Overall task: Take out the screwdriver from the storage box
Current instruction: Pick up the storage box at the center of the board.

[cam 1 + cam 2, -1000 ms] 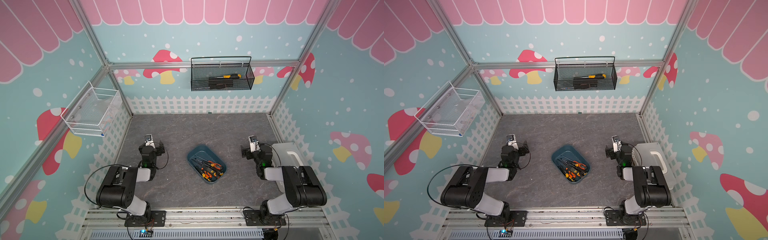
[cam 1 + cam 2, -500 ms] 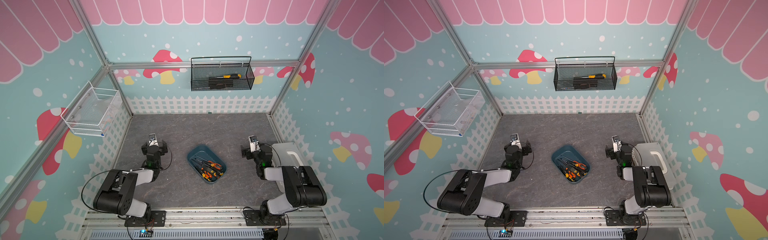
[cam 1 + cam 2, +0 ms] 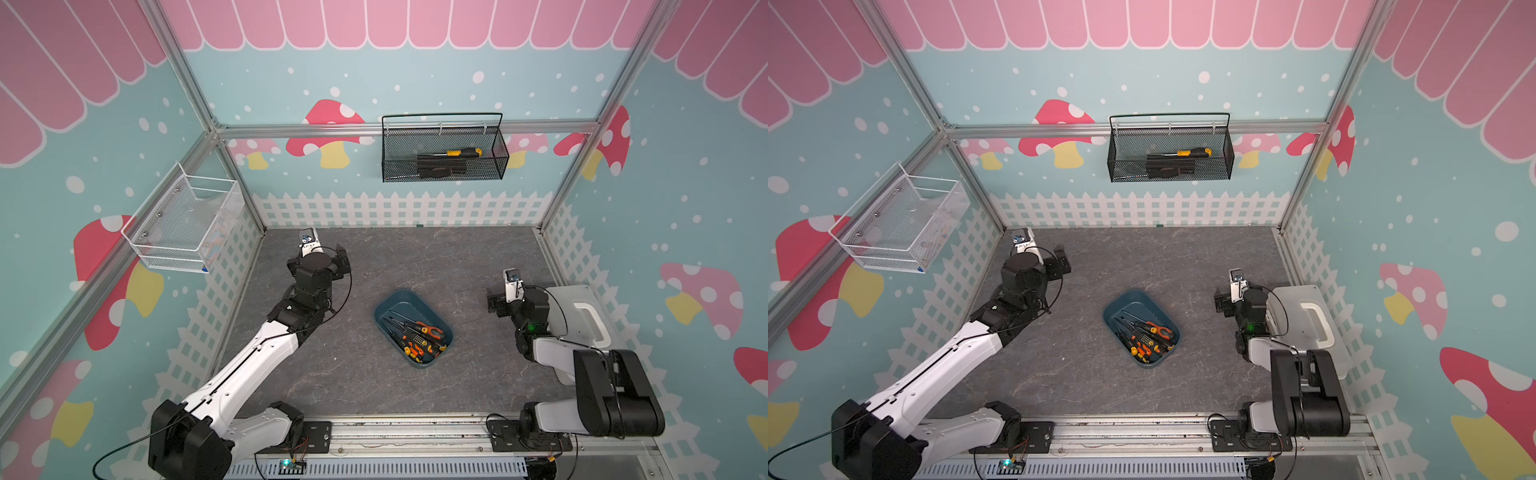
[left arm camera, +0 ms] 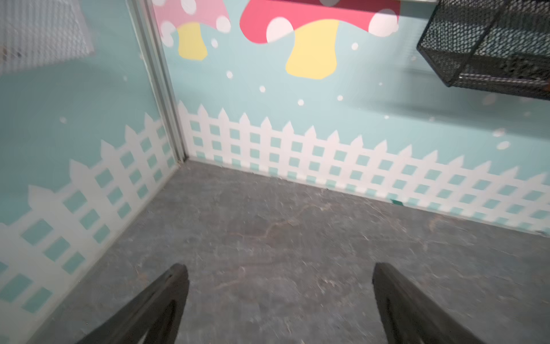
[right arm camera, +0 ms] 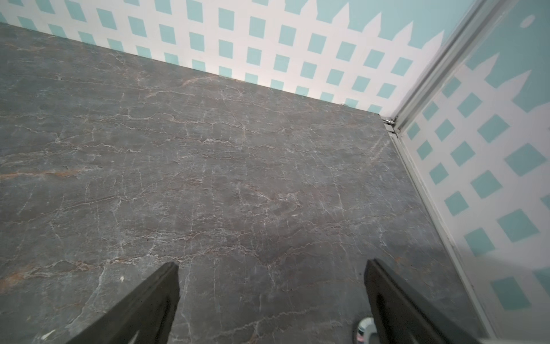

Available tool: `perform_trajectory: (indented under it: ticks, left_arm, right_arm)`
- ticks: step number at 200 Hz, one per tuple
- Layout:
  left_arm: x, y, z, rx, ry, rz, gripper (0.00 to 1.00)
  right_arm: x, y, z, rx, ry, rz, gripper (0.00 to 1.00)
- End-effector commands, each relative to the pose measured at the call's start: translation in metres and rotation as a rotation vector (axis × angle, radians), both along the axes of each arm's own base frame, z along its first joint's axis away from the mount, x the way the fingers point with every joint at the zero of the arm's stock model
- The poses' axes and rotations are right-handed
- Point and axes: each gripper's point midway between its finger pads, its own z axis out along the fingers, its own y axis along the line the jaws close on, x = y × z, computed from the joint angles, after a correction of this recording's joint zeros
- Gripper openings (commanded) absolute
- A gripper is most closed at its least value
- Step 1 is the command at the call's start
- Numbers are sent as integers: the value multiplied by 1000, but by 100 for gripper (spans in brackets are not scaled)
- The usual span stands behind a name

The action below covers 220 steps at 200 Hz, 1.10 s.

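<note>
The tool handles in the box should stay free for my right gripper. My left gripper should next grab the box's rim on its side.
The storage box (image 3: 400, 300) (image 3: 1128, 300) is a dark teal-blue tub lying at an angle in the middle of the grey floor. In both top views it holds several tools, among them a screwdriver (image 3: 409, 348) (image 3: 1138, 348) with an orange and black handle. My left gripper (image 3: 318, 257) (image 3: 1036, 259) (image 4: 278, 271) is raised over the back left of the floor, well left of the box, open and empty. My right gripper (image 3: 508, 300) (image 3: 1229, 301) (image 5: 271, 265) hangs low to the right of the box, open and empty. Neither wrist view shows the box.
A black wire-mesh basket (image 3: 444, 166) on the back wall holds a yellow-handled screwdriver. A white wire basket (image 3: 183, 224) hangs on the left wall. A whitish case with a handle (image 3: 582, 316) lies behind the right arm. The fence-patterned walls stand close to both grippers.
My left arm has stretched out and lifted, carrying its gripper toward the back wall. The right arm has lifted slightly, and the box has not moved.
</note>
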Motion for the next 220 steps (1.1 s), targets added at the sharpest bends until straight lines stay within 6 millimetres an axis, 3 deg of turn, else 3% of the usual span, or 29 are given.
perform_trajectory:
  ticks: [1,22,52,98,143,220]
  left_arm:
    - [-22,-28,-69,-96,303,-95,99]
    - [-32,-60,-93,-197,384,-176,99]
    - [-47,-88,-131,-295,514,-200,99]
    - [-57,-98,-176,-297,634,-104,90]
    - [-58,-99,-187,-331,656,-57,77]
    - [-62,-113,-204,-352,704,-38,72]
  right_arm:
    - [-9,-4,23,51,72,-52,99]
    - [-24,2,44,130,142,-50,99]
    - [-47,29,61,149,265,40,99]
    - [-81,96,81,23,360,232,99]
    - [-99,147,74,12,430,402,99]
    - [-109,205,63,-57,485,610,99]
